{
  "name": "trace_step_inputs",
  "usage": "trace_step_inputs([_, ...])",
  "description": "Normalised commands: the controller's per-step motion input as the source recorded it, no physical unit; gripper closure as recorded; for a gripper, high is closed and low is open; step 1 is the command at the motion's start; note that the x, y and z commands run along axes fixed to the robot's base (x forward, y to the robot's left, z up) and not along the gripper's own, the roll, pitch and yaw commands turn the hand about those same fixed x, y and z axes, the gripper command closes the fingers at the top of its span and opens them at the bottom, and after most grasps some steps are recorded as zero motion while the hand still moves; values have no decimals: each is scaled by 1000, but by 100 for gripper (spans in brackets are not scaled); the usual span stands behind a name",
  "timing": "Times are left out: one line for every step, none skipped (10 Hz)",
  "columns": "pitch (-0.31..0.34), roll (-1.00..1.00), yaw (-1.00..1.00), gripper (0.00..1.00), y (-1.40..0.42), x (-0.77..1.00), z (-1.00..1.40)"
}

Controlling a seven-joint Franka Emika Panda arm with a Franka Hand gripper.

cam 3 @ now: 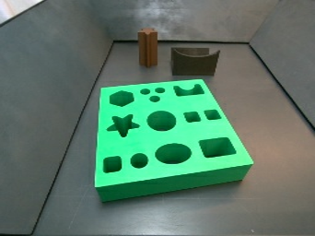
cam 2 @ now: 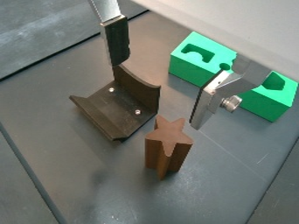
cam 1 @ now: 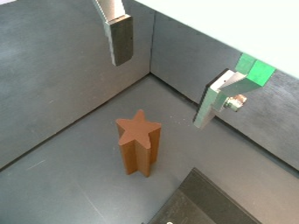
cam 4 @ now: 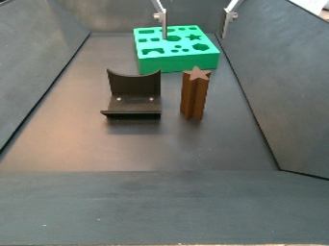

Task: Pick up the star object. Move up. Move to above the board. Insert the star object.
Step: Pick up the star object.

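The star object needs to fit into the star-shaped hole of the board, so my gripper will next grip the star object by its upright sides.
The star object (cam 1: 138,142) is a tall brown wooden prism standing upright on the dark floor; it shows in both wrist views (cam 2: 167,149) and both side views (cam 3: 146,46) (cam 4: 194,91). My gripper (cam 1: 166,74) hangs above it, open and empty, fingers (cam 2: 115,44) spread wide on either side. In a side view only the fingertips (cam 4: 160,15) show at the top edge, over the board's far end. The green board (cam 3: 185,180) with its shaped holes lies flat, apart from the star object (cam 4: 174,62).
The dark fixture (cam 2: 117,107) stands close beside the star object (cam 4: 131,96) (cam 3: 193,60). Grey walls enclose the floor on all sides. A corner of the board (cam 2: 184,72) shows past the fingers.
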Motion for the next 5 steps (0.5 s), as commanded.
trace_step_inputs([0,0,0,0,-26,0,-74])
trace_step_inputs([-243,-80,-57,0,-197,-431,-603])
trace_step_inputs([-210,0,-37,0,-377,-206,-851])
trace_step_inputs([-137,11,0,0,-311,-186,-1000])
trace_step_inputs([-116,36,0,0,-211,-151,-1000])
